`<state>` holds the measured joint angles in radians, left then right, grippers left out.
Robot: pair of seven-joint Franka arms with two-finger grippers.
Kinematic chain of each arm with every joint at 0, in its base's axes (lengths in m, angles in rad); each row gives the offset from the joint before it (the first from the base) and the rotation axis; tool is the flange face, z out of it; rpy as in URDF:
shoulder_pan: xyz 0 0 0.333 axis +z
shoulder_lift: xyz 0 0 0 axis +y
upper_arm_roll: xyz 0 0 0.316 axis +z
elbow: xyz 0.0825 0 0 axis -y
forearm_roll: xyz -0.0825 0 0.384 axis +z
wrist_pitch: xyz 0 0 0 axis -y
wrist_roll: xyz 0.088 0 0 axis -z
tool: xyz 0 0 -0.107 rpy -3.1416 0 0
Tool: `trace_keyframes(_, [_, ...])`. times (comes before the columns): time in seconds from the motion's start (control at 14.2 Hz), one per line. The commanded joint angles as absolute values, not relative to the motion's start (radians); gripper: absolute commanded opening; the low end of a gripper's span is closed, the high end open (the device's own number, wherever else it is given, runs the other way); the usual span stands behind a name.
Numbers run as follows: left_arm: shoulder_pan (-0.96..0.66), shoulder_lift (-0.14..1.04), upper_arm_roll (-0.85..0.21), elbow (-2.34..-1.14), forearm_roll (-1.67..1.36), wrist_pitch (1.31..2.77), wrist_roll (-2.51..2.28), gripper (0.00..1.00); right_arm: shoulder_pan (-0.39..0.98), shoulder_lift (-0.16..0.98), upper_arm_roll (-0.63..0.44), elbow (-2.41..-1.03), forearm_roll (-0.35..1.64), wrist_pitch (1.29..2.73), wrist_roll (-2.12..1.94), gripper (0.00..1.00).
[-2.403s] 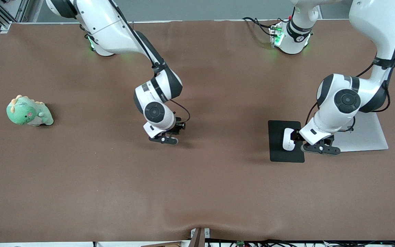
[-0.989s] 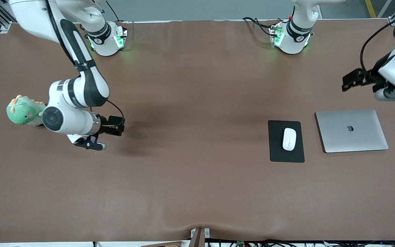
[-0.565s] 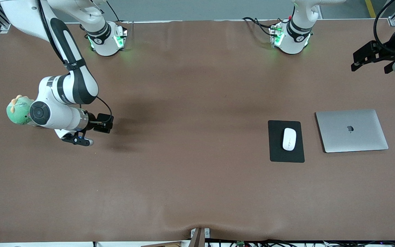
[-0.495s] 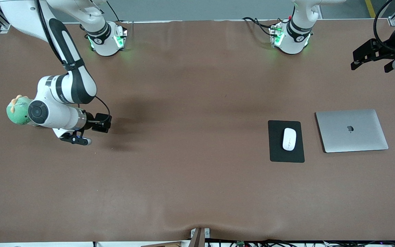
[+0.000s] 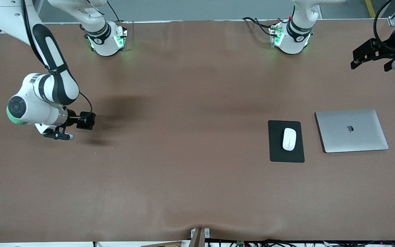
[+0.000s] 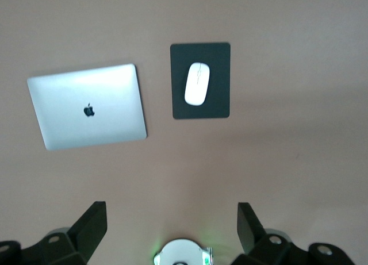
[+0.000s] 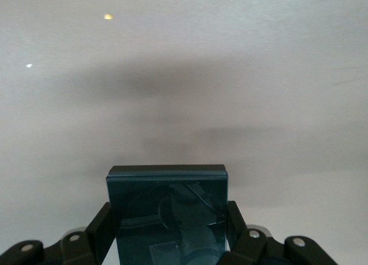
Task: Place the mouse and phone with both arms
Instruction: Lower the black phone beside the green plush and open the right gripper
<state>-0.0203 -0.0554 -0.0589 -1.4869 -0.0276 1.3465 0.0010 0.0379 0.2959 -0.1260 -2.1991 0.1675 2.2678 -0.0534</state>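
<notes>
The phone (image 7: 167, 210) between my right gripper's fingers hangs above the table in the right wrist view, so my right gripper should keep holding it. It should first move about 7 cm across, toward the green plush, and about 6 cm down, and only then let go of the phone.
The white mouse (image 5: 289, 139) lies on a black mouse pad (image 5: 276, 151) toward the left arm's end of the table; it also shows in the left wrist view (image 6: 196, 84). My right gripper (image 5: 81, 120) is shut on the black phone (image 5: 87, 120) and holds it above the brown table toward the right arm's end. In the right wrist view the phone (image 7: 167, 210) sits between the fingers (image 7: 100, 227). My left gripper (image 5: 360, 59) is open and empty, high over the table's edge near its own base, apart from the mouse.
A closed silver laptop (image 5: 351, 130) lies beside the mouse pad; it also shows in the left wrist view (image 6: 86, 112). A green toy (image 5: 10, 117) is mostly hidden under the right arm's wrist. The brown cloth (image 5: 183, 154) covers the table.
The left gripper has let go of the mouse and risen away toward its end of the table. The right arm has carried the phone toward the green toy.
</notes>
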Motion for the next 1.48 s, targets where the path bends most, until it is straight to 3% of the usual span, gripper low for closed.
trace_keyframes(0.0, [-0.015,-0.055,-0.046,-1.502,-0.044,1.333,-0.008,1.0,0.014,0.264,-0.144,-2.246,0.138,2.301,-0.106,0.0])
trace_keyframes(0.28, [-0.023,-0.064,-0.037,-1.583,-0.034,1.433,-0.008,1.0,-0.009,0.299,-0.166,-2.312,0.132,2.44,-0.205,0.0])
trace_keyframes(0.99, [-0.015,-0.049,-0.04,-1.603,-0.029,1.466,-0.009,1.0,-0.043,0.385,-0.169,-2.309,0.132,2.47,-0.308,0.0])
trace_keyframes(1.06, [-0.014,-0.049,-0.04,-1.601,-0.029,1.466,-0.008,1.0,-0.043,0.385,-0.169,-2.307,0.132,2.465,-0.308,0.09])
trace_keyframes(1.13, [-0.015,-0.049,-0.041,-1.598,-0.031,1.466,-0.009,1.0,-0.043,0.384,-0.169,-2.303,0.132,2.456,-0.307,0.74])
trace_keyframes(1.2, [-0.015,-0.051,-0.043,-1.598,-0.031,1.465,-0.008,1.0,-0.046,0.382,-0.169,-2.296,0.132,2.448,-0.307,1.0])
trace_keyframes(1.34, [-0.014,-0.051,-0.046,-1.598,-0.031,1.465,-0.008,1.0,-0.054,0.379,-0.169,-2.245,0.132,2.378,-0.305,1.0])
trace_keyframes(1.41, [-0.014,-0.054,-0.046,-1.598,-0.031,1.465,-0.006,1.0,-0.052,0.376,-0.167,-2.191,0.132,2.277,-0.307,1.0])
